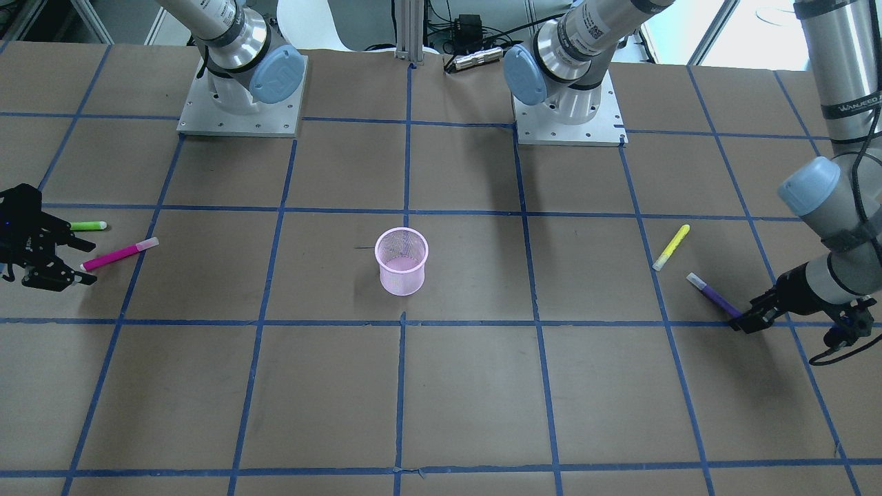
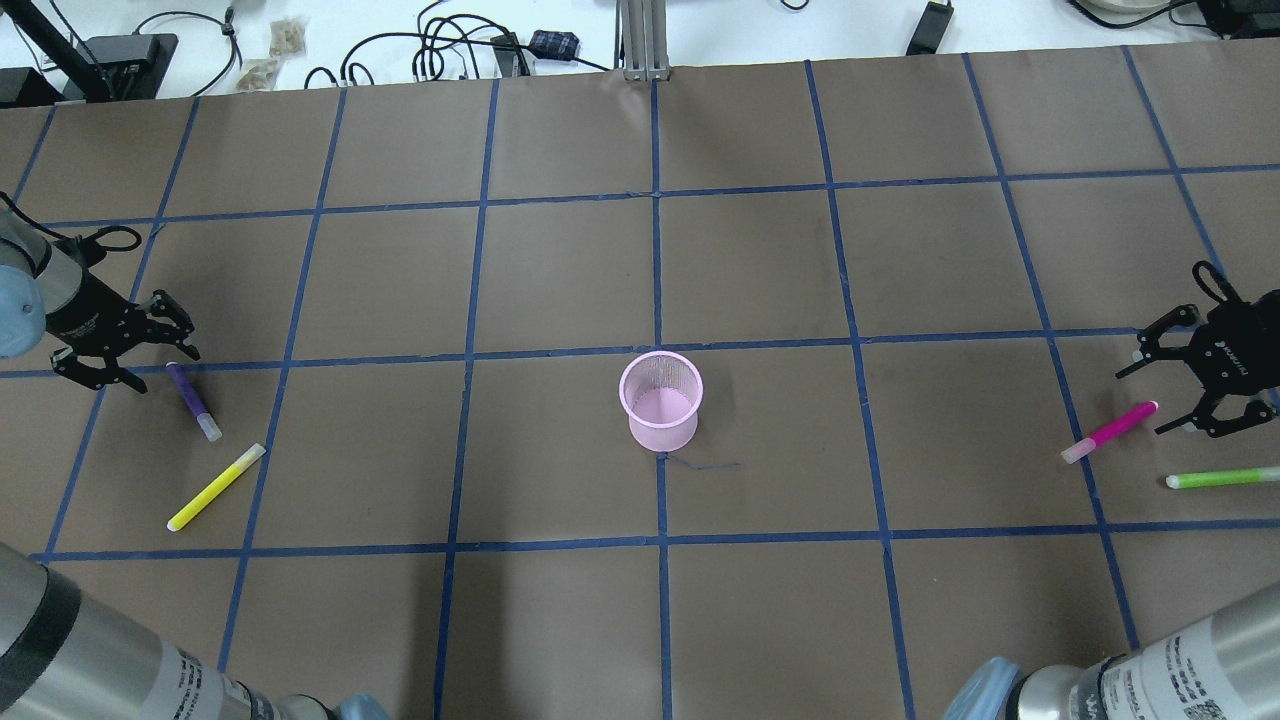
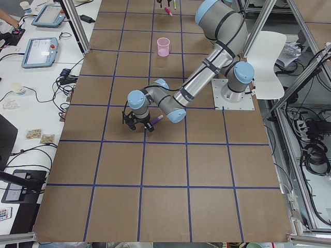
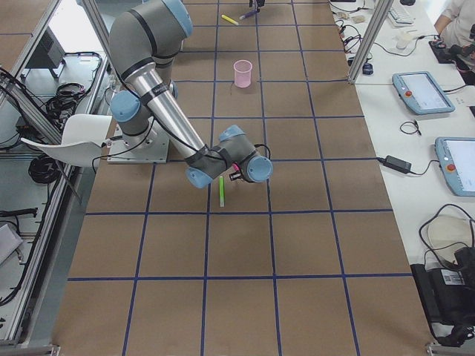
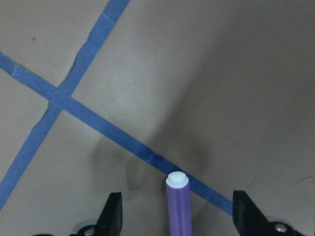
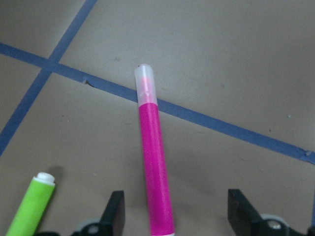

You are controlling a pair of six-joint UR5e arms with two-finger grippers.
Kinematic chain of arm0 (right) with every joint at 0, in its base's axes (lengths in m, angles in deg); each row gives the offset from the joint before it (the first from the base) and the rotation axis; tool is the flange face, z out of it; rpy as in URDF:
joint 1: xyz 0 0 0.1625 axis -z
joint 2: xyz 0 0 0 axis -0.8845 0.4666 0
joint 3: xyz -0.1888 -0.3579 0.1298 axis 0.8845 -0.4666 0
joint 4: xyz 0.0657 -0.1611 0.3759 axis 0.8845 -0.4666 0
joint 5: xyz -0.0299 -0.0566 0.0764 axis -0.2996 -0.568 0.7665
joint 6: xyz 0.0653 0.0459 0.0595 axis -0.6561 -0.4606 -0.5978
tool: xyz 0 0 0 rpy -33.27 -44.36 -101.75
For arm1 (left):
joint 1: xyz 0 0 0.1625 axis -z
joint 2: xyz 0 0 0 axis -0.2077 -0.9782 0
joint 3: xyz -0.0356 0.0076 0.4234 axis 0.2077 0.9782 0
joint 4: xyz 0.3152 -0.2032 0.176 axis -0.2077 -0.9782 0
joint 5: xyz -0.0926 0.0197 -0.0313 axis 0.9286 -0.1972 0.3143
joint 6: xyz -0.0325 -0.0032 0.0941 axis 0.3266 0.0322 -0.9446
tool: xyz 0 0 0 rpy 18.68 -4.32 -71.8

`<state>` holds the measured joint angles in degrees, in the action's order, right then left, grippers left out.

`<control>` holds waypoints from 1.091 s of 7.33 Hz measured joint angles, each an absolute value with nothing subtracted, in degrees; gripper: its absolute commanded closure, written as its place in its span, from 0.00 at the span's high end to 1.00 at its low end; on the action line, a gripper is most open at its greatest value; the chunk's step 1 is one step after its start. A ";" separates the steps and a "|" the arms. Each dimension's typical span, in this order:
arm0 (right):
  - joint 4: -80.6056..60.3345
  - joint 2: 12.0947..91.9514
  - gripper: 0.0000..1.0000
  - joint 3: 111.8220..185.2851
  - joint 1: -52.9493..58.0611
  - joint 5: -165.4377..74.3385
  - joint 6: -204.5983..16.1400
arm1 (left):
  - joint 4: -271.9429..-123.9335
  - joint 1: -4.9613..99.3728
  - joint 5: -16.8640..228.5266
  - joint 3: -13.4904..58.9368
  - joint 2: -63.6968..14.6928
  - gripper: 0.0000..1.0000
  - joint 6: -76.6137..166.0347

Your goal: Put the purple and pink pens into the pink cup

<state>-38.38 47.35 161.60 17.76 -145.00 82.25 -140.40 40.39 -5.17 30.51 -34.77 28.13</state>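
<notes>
I need to drop the purple pen into the pink cup, so next I will use my left gripper to grab the purple pen's body (image 5: 178, 201) beside the pen's small white end plug.
The pink mesh cup (image 2: 660, 400) stands upright in the middle of the table and also shows in the front view (image 1: 402, 262). The purple pen (image 2: 192, 398) lies on the table at the left. My left gripper (image 2: 165, 366) is open, with the pen's near end between its fingers (image 5: 112, 216); the wrist view shows the pen (image 5: 178, 206) untouched. The pink pen (image 2: 1110, 432) lies at the right. My right gripper (image 2: 1143, 403) is open and straddles its end; the pen (image 6: 155, 167) lies between the fingers (image 6: 114, 211).
A yellow pen (image 2: 216, 487) lies close to the purple pen on the robot's side. A green pen (image 2: 1220, 479) lies beside the pink pen and shows in the right wrist view (image 6: 32, 206). Blue tape lines grid the brown table (image 2: 560, 280).
</notes>
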 measured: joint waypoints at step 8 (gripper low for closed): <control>-40.54 47.95 0.09 161.78 17.72 -145.81 81.74 | -140.91 40.56 -5.11 29.80 -34.42 0.00 27.31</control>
